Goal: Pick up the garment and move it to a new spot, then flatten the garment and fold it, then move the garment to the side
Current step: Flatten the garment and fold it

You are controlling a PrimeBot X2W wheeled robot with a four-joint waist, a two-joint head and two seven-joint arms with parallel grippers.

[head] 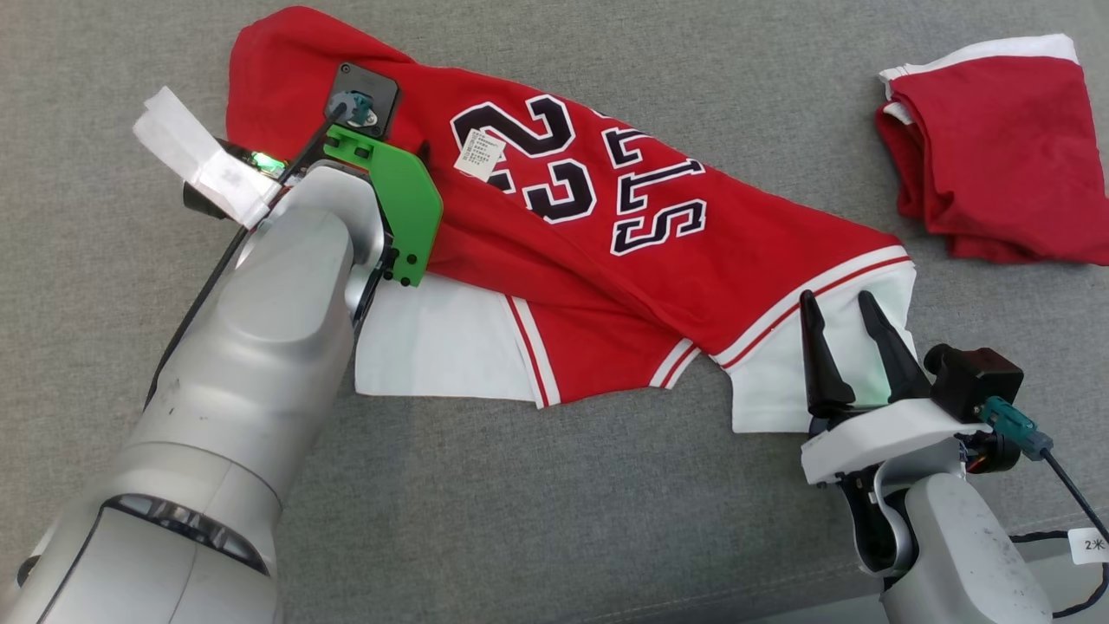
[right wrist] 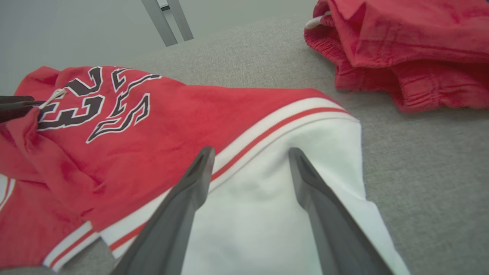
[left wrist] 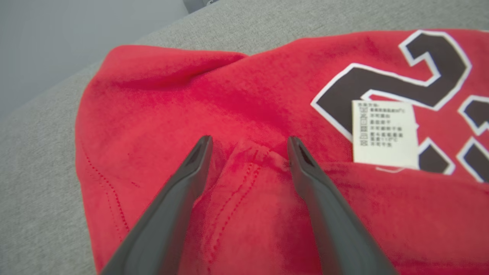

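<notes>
I should next grab the garment with my left gripper by its raised stitched fold [left wrist: 250,158]. The red cloth [left wrist: 153,95] around that fold is lying loose on the surface.
The garment [head: 693,260] is a red jersey with white sleeves, black numbers and a white care label [head: 479,154], spread crumpled across the grey surface. My left gripper [left wrist: 248,143] is open over the red cloth [left wrist: 153,95] near the garment's upper left end, with a raised stitched fold lying between its fingers. In the head view the left arm and its green bracket [head: 403,208] hide those fingers. My right gripper [head: 838,302] is open above the white sleeve [right wrist: 259,198] at the garment's lower right corner, just short of the red-and-white striped band [right wrist: 267,130].
A second red garment [head: 996,156] lies bunched at the far right, apart from the jersey. The grey cloth surface [head: 520,520] stretches bare toward me. A black cable [head: 1074,494] trails from the right wrist. Metal legs [right wrist: 168,19] stand beyond the surface's far edge.
</notes>
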